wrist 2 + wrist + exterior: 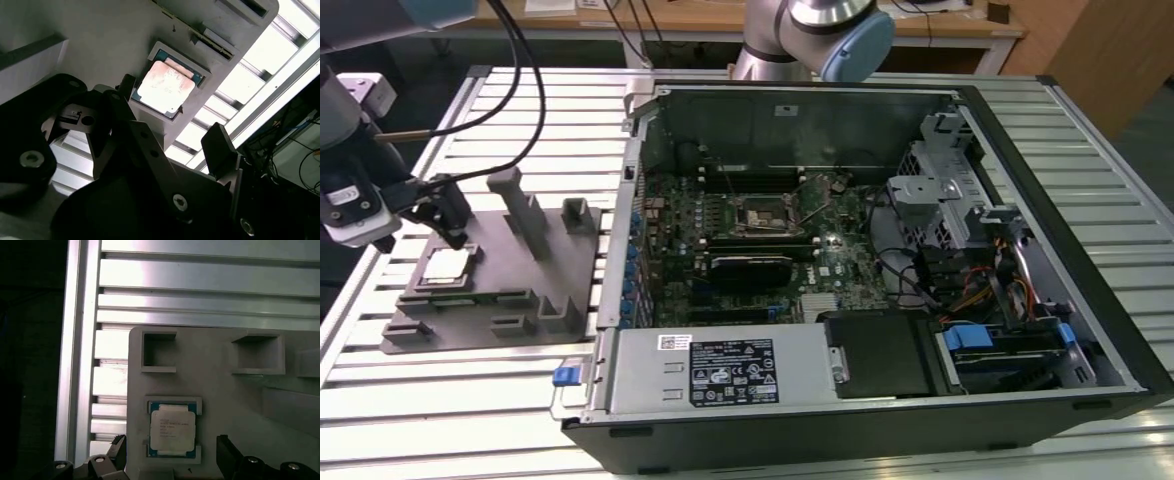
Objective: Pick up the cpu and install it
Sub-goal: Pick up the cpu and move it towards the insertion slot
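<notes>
The cpu needs to be grabbed next by its open side edges with the gripper, because the seat's raised sides wrap around both ends of the cpu [444, 263].
The cpu [444, 263], a flat silver square with a thin dark rim, lies in a shallow seat on the grey fixture block [480, 300] at the exterior view's left. In both wrist views it lies flat in that seat: cpu [165, 86], cpu [172, 428]. My gripper [438, 222] hangs just above it, open, with nothing between its fingers. One dark fingertip [119, 445] and the other stand on either side of the chip. The gripper [172, 117] has not touched the chip. The motherboard socket [761, 213] sits inside the open computer case [1014, 130].
Tall posts [523, 205] rise from the fixture block close beside the gripper. The case wall [630, 200] stands between the fixture and the motherboard. A power supply [720, 370] and drive bays [987, 340] fill the case's near side. The slatted metal table [454, 410] lies underneath.
</notes>
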Action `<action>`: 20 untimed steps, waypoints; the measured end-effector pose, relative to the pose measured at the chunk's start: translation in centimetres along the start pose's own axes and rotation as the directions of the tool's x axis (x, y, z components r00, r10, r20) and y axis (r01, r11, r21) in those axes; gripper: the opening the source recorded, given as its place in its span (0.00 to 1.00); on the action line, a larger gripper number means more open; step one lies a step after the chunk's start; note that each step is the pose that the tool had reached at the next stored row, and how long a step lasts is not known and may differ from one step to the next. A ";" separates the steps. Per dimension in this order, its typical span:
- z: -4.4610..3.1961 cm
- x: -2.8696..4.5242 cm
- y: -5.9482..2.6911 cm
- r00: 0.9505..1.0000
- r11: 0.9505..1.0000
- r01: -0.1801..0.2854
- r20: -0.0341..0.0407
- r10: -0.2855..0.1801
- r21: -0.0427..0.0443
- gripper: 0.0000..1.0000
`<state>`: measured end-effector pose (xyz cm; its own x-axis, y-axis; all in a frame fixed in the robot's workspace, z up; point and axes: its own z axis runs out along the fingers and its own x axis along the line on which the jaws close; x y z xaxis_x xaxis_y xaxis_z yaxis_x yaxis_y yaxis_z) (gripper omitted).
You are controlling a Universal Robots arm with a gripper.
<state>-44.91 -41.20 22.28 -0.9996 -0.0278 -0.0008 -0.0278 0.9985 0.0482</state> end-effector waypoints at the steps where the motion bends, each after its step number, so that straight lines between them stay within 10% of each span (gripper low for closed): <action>1: 0.11 0.00 -0.01 1.000 1.000 0.000 0.000 0.000 0.000 0.80; 20: 2.59 -0.29 -0.08 1.000 1.000 0.004 -0.003 -0.004 0.000 0.80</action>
<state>-44.62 -41.15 19.69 -0.9995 -0.0316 0.0018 -0.0314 0.9984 0.0479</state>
